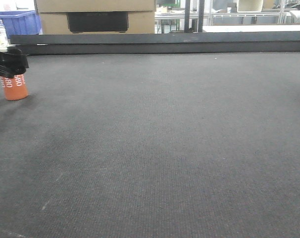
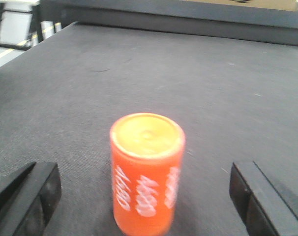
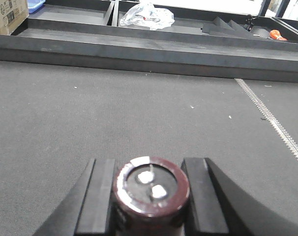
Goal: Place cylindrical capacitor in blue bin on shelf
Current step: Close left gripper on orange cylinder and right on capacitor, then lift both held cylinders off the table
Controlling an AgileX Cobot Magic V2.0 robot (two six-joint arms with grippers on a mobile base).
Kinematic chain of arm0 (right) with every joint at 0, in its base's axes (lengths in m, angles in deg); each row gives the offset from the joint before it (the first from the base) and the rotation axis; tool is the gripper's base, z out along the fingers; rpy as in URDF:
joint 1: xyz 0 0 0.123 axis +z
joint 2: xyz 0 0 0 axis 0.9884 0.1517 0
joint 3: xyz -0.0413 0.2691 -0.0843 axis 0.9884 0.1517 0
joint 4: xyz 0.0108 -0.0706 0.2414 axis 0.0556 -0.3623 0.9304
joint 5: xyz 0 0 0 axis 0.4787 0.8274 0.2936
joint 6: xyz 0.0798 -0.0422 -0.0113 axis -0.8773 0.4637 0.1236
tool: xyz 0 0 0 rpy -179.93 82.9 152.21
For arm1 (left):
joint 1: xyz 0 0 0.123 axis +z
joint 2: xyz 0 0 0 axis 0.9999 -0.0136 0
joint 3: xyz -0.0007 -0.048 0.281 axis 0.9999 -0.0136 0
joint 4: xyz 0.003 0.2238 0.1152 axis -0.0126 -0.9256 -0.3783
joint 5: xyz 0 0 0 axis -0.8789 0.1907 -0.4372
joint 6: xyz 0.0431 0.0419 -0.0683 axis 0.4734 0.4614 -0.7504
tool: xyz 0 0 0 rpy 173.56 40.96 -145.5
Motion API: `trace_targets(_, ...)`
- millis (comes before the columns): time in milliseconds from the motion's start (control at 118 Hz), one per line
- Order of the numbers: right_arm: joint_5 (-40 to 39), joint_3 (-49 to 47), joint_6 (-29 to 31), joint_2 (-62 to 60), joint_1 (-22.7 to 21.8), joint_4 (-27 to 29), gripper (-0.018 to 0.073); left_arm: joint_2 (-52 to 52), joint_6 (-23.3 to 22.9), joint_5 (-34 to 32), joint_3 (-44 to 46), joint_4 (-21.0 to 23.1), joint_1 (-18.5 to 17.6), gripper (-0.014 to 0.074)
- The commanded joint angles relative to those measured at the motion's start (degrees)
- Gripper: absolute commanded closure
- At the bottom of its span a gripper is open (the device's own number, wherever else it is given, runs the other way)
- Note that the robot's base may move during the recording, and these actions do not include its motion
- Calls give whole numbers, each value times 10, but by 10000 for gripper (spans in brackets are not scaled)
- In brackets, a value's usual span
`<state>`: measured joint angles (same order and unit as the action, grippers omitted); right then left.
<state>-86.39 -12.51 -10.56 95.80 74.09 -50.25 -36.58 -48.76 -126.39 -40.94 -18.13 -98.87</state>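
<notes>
Next, my left gripper takes hold of the orange cylinder [image 1: 14, 87] by its numbered sides, to carry it to the blue bin.
The cylindrical battery cell [image 1: 14, 87], an orange-red can with white "4680" numerals, stands upright on the dark carpeted table at the far left. In the left wrist view it [image 2: 146, 172] stands midway between my left gripper's fingers. My left gripper [image 2: 141, 196] is open wide around it, with both fingers well clear of its sides. In the front view this gripper [image 1: 9, 62] covers the can's top. My right gripper [image 3: 151, 189] is shut on a dark maroon cylinder [image 3: 151, 184] with two silver terminals on its end. A blue bin [image 1: 21, 22] stands at the far left back.
A raised dark ledge [image 1: 160, 42] runs along the table's back edge. Cardboard boxes [image 1: 95, 15] stand behind it. Pale metal racks [image 1: 239, 16] show far back right. A crumpled plastic bag [image 3: 148, 14] lies in dark trays beyond the ledge. A perforated strip [image 3: 274, 120] lies on the carpet at right.
</notes>
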Motion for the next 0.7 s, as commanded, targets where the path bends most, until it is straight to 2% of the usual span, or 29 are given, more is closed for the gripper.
trace_targets(0, -12, -3, 2, -7, -1, -5, 720, -29, 0, -14, 34, 17, 3, -5)
trace_targets(289, -12, -3, 2, -7, -1, -5, 720, -106, 0, 25, 122, 17, 15, -5)
trace_targets(509, -12, -3, 2, -7, -1, -5, 720, -118, 0, 60, 153, 17, 20, 12)
trace_targets(594, -12, -3, 2, -7, -1, -5, 720, -118, 0, 84, 164, 17, 21, 102)
trace_targets(628, -12, -3, 2, -7, -1, -5, 720, -117, 0, 93, 168, 17, 21, 167)
trace_targets(637, -12, -3, 2, -7, -1, -5, 720, -115, 0, 101, 170, 17, 21, 213)
trace_targets(662, -12, -3, 2, -7, -1, -5, 720, -114, 0, 107, 171, 17, 21, 246)
trace_targets(671, -12, -3, 2, -7, -1, -5, 720, -111, 0, 116, 172, 17, 21, 297)
trace_targets(679, -12, -3, 2, -7, -1, -5, 720, -111, 0, 116, 172, 17, 21, 297)
trace_targets(688, -12, -3, 2, -7, -1, -5, 720, -109, 0, 120, 173, 17, 21, 333)
